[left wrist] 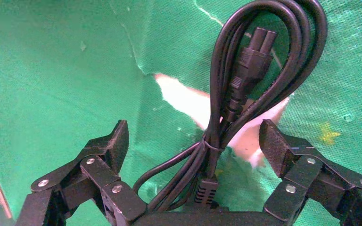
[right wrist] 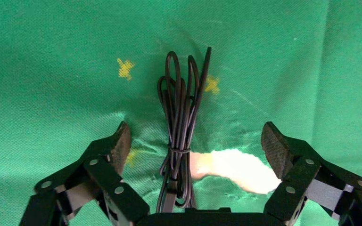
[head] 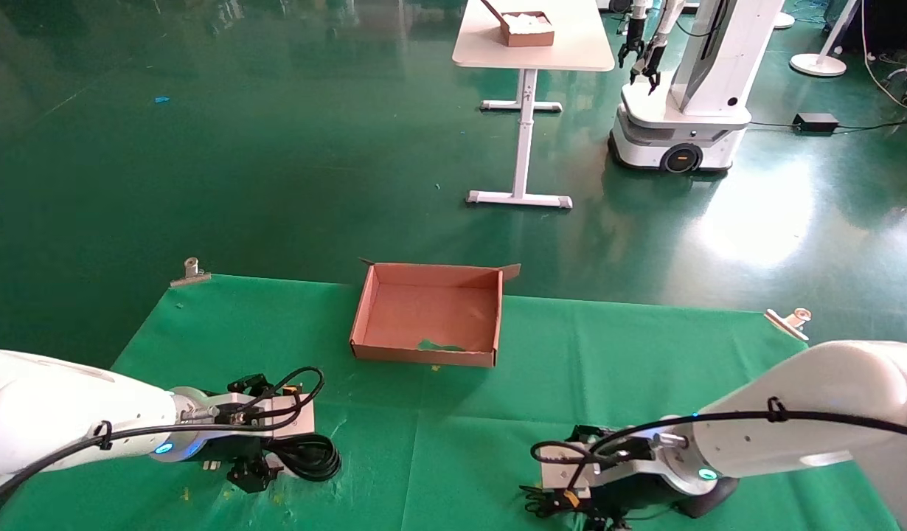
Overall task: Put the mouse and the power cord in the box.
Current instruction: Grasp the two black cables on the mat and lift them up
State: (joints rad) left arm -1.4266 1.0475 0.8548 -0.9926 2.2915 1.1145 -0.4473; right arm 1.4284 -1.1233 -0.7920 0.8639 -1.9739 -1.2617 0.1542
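My right gripper's fingers reach down to the green cloth on either side of its tie [right wrist: 179, 150]. It is time to close now. Closing now would catch the mouse's wire.
The box [head: 426, 346], a shallow brown cardboard tray, sits at the table's far middle with nothing in it. The power cord [left wrist: 245, 70], a thick black bundled cable with a chunky plug, lies on the green cloth at the near left [head: 306, 457]. My left gripper [left wrist: 193, 141] is open low over it, one finger on each side [head: 251, 472]. At the near right, my right gripper [right wrist: 195, 143] is open, straddling the mouse's thin tied wire [right wrist: 179, 117]. The mouse [head: 708, 501] shows only as a black rounded shape under my right wrist, beside the gripper [head: 568, 509].
The green cloth is torn under both grippers, showing white table [right wrist: 235, 169]. Metal clips [head: 192, 271] [head: 789, 321] hold the cloth's far corners. Beyond, on the floor, stand a white table with a smaller box [head: 527, 29] and another robot [head: 678, 96].
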